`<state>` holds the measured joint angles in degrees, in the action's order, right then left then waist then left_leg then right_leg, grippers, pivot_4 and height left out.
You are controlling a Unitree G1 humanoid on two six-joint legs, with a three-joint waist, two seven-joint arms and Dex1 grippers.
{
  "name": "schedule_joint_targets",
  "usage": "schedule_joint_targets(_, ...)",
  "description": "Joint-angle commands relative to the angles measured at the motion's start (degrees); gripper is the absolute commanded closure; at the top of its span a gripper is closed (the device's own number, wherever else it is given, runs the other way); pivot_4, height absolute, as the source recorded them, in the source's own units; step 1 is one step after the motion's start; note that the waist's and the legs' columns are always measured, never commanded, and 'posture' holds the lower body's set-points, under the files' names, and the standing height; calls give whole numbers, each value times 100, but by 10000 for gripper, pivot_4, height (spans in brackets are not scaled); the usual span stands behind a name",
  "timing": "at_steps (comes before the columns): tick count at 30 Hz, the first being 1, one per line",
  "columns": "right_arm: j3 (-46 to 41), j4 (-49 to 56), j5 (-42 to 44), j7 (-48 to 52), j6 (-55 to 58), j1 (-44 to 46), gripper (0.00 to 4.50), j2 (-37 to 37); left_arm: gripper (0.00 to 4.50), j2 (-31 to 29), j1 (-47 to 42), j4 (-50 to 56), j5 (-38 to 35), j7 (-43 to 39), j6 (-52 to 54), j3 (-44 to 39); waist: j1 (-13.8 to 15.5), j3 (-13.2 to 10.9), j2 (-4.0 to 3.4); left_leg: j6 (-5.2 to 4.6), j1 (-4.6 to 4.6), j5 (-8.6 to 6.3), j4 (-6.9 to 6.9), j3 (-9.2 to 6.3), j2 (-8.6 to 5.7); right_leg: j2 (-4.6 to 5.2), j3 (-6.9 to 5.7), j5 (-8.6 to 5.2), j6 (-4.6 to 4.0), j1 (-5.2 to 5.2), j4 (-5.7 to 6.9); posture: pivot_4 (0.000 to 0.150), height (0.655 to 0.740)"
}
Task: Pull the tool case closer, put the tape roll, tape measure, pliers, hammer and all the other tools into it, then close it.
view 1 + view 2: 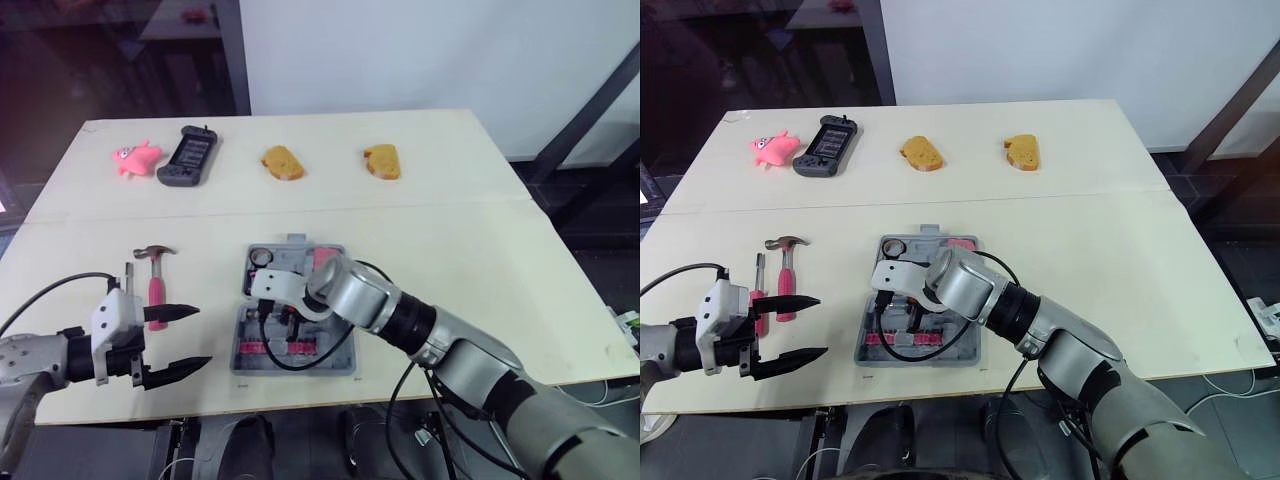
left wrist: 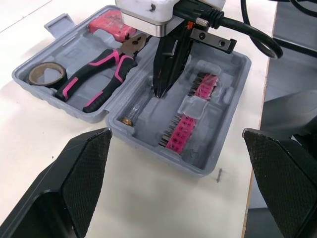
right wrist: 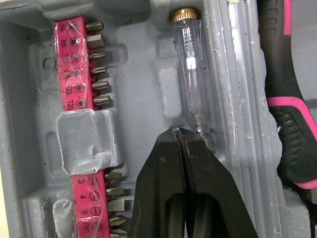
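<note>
I need to grab the hammer with my left gripper next, by its upper handle (image 1: 156, 272) close to the head, since it has a big steel head (image 1: 154, 251) at one end.
The grey tool case (image 1: 340, 362) lies open at the table's front middle. In it sit a tape roll (image 2: 47, 74), pink-handled pliers (image 2: 99, 84), a red tape measure (image 2: 111, 22), pink bit holders (image 3: 79, 64) and a clear tester screwdriver (image 3: 193, 74). My right gripper (image 3: 181, 136) is shut and empty, pointing down into the case with its tip beside the tester's blade. A pink-handled hammer (image 1: 153, 275) and a small screwdriver (image 1: 759, 290) lie on the table left of the case. Just in front of them, my left gripper (image 1: 203, 336) is open and empty.
Along the table's far side lie a pink toy (image 1: 135, 157), a dark handheld game console (image 1: 188, 155) and two bread slices (image 1: 283, 162) (image 1: 382, 160). The case sits close to the table's front edge. A black cable loops from my right wrist over the case.
</note>
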<state>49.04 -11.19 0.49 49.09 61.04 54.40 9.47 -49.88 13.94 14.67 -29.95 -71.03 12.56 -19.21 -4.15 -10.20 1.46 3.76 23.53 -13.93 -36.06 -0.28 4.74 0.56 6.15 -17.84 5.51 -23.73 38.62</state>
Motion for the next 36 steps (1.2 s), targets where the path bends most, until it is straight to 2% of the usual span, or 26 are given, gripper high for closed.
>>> schedule_joint_targets(1, -253, 354, 165, 123, 98, 6, 44442, -11, 0, -61, 14, 134, -58, -18, 13, -90, 4, -1, -1, 0, 0, 0, 0, 0, 0, 0, 0, 0, 0, 0, 0, 1500, 7400)
schedule_joint_targets(9, -713, 995, 412, 168, 344, 159, 44442, 96, 0, -61, 30, 172, -75, -26, 53, -115, 2, -1, -1, 0, 3, 0, 2, 0, 0, 0, 0, 0, 0, -4, 0, 1500, 7400)
schedule_joint_targets(19, -486, 409, 199, -37, 45, 15, 44442, 112, 0, -73, -21, 149, -69, -19, 81, -104, 3, -1, -1, 0, 3, 0, 2, 1, -1, 1, 1, 0, 0, -4, -1, 1500, 7400)
schedule_joint_targets(36, -324, -6, 68, -48, -45, -317, 44442, 147, 0, -69, -8, 173, -76, 3, 101, -133, 11, 0, 1, 0, 1, 0, -4, 0, -1, 2, 0, 0, 0, 3, -1, 1500, 7400)
